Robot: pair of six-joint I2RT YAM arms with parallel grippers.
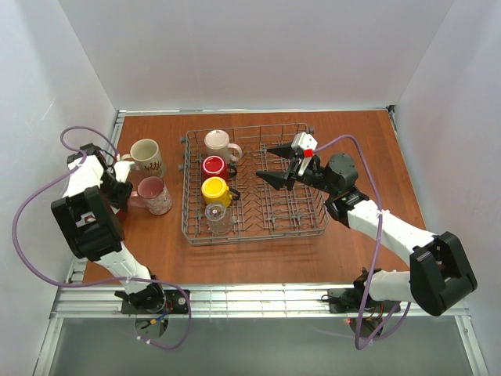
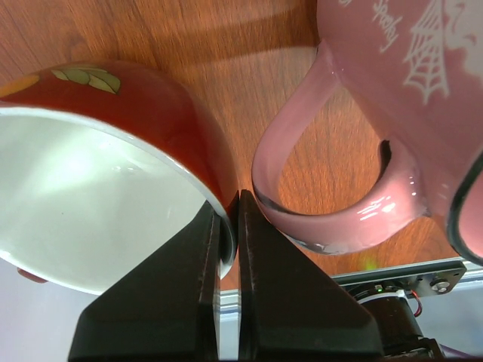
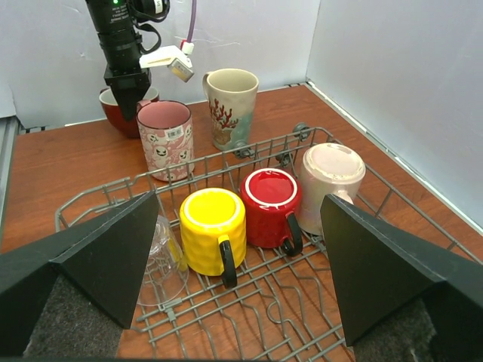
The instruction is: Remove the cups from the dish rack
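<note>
The robot's left gripper is ready to open now: the dark red cup [image 2: 113, 188] is upright over flat table beside the pink mug's handle, so the cup would stay standing.
The grey wire dish rack [image 1: 313, 219] holds four upturned cups in a column on its left side: a beige mug [image 1: 217, 143], a red mug [image 1: 213, 167], a yellow mug [image 1: 215, 189] and a clear glass [image 1: 218, 218]. Left of the rack, a cream mug [image 1: 146, 154] and a pink mug [image 1: 153, 194] stand upright on the table. My left gripper [image 2: 229, 226] is shut on the rim of a dark red cup [image 2: 113, 188], right beside the pink mug's handle [image 2: 324, 219]. My right gripper [image 3: 240, 197] hovers open over the rack, empty, facing the yellow mug [image 3: 213, 230] and red mug [image 3: 270, 205].
The wooden table [image 1: 258, 258] is enclosed by white walls on three sides. The rack's right half [image 1: 293, 196] holds only upright tines. A purple cable [image 1: 31, 204] loops beside the left arm. A metal rail [image 1: 258, 298] runs along the near edge.
</note>
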